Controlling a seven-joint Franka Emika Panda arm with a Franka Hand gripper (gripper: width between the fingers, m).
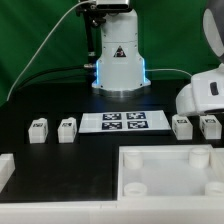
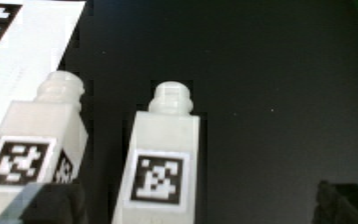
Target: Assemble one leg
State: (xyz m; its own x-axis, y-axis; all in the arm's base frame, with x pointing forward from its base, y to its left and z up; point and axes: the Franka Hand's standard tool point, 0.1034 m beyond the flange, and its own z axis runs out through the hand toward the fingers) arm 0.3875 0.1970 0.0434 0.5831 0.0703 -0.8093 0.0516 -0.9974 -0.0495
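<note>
My gripper should go down before closing on the leg [image 1: 210, 128]: its fingers are above the leg, dark tabletop shows beside it, and they'd miss it if closed now.
Four legs, small white blocks with black-and-white tags, lie in a row on the black table. Two are on the exterior view's left [image 1: 38, 128] [image 1: 67, 128] and two on its right [image 1: 182, 125] [image 1: 209, 125]. The arm's white hand [image 1: 200, 95] hangs just above the right pair, and its fingers are hidden in that view. In the wrist view two legs lie side by side [image 2: 43, 135] [image 2: 167, 150]. My gripper [image 2: 194, 208] is open above them and holds nothing. One dark fingertip [image 2: 34, 205] overlaps the first leg and the other [image 2: 354, 200] stands beyond the second.
The marker board [image 1: 123, 121] lies between the two pairs of legs, and its corner shows in the wrist view [image 2: 16, 30]. A big white tray-like panel [image 1: 165, 160] lies in front. Another white part [image 1: 5, 170] lies at the front left. The robot base [image 1: 118, 65] stands behind.
</note>
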